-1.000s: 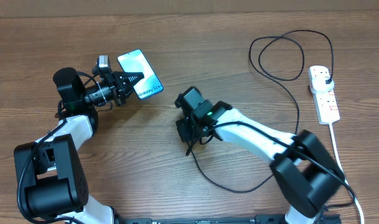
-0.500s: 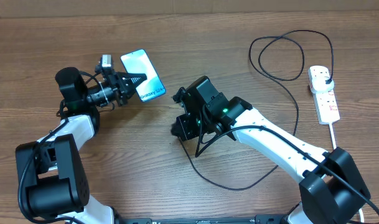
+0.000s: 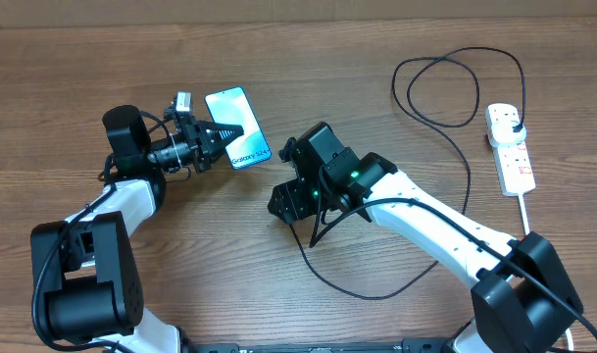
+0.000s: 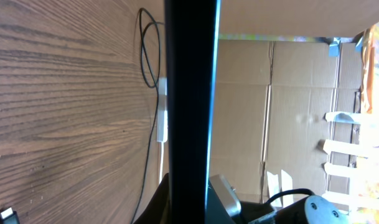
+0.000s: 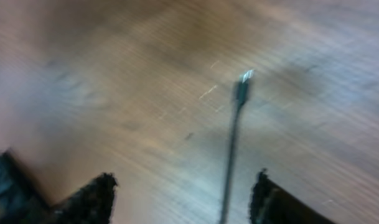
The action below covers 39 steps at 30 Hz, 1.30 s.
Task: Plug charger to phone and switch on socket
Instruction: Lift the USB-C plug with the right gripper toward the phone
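The robot's right gripper will next grab the charger's cable [image 5: 229,162] just behind the connector [image 5: 239,105], so the charger's metal tip stays free to plug into the phone.
My left gripper [image 3: 220,134] is shut on the phone [image 3: 234,113], holding it off the table by one long edge. Its lit screen faces up and the "Galaxy" end points toward the right arm. The left wrist view shows the phone [image 4: 189,93] edge-on as a dark bar between the jaws. My right gripper [image 3: 286,203] hangs just right of the phone with its fingers apart. The charger's cable [image 5: 229,162] lies loose on the wood between those fingers, with the connector tip [image 5: 245,77] ahead of them. The cable [image 3: 471,176] loops back to a white plug [image 3: 514,122] in the white socket [image 3: 511,147].
The socket lies at the table's far right edge, and its thick white cord [image 3: 533,245] runs toward the front. The charger cable coils in a loop [image 3: 445,88] at the back right. Cardboard boxes [image 4: 289,106] stand beyond the table.
My right gripper has opened and let go of the charger cable, which now lies on the table. My left gripper has carried the phone a little to the right, toward the right arm.
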Motion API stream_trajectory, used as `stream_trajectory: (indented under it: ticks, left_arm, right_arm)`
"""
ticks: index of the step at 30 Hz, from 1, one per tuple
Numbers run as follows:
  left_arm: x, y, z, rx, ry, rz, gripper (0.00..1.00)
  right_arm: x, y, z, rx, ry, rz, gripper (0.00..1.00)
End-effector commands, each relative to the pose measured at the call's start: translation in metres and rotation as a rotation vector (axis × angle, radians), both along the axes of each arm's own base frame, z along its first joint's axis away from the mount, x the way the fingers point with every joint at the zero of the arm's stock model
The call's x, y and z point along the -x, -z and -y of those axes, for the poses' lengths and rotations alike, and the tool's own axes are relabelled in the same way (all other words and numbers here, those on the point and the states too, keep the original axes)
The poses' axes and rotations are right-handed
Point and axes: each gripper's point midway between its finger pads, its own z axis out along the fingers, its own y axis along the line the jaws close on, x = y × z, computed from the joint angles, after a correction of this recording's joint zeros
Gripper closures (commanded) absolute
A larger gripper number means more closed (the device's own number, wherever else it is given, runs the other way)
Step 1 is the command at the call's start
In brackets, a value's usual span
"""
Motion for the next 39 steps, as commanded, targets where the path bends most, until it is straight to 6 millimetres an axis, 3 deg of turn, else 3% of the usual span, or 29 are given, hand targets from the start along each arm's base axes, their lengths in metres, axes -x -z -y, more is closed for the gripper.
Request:
stream_trajectory:
  ticks: [1, 7, 12, 22, 31, 39]
  left_arm:
    - [-0.005, -0.01, -0.001, -0.018, 0.009, 0.076, 0.96]
    - [-0.005, -0.011, -0.001, -0.018, 0.01, 0.08, 0.96]
    - [-0.008, -0.013, -0.002, -0.018, 0.0, 0.085, 0.96]
    - [-0.009, -0.013, -0.002, -0.019, -0.007, 0.085, 0.96]
    - [-0.009, -0.013, -0.002, -0.019, -0.007, 0.085, 0.96]
    - [-0.009, -0.013, -0.006, -0.02, -0.014, 0.085, 0.96]
  right_arm:
    - [-0.021, 0.001, 0.003, 0.101, -0.009, 0.158, 0.25]
    - [-0.029, 0.033, 0.001, 0.226, -0.043, 0.225, 0.11]
    - [-0.032, 0.054, -0.001, 0.266, -0.089, 0.234, 0.11]
    - [-0.036, 0.087, -0.006, 0.302, -0.095, 0.232, 0.25]
    - [-0.027, 0.098, -0.017, 0.365, -0.126, 0.286, 0.37]
    - [-0.023, 0.112, -0.019, 0.393, -0.138, 0.286, 0.4]
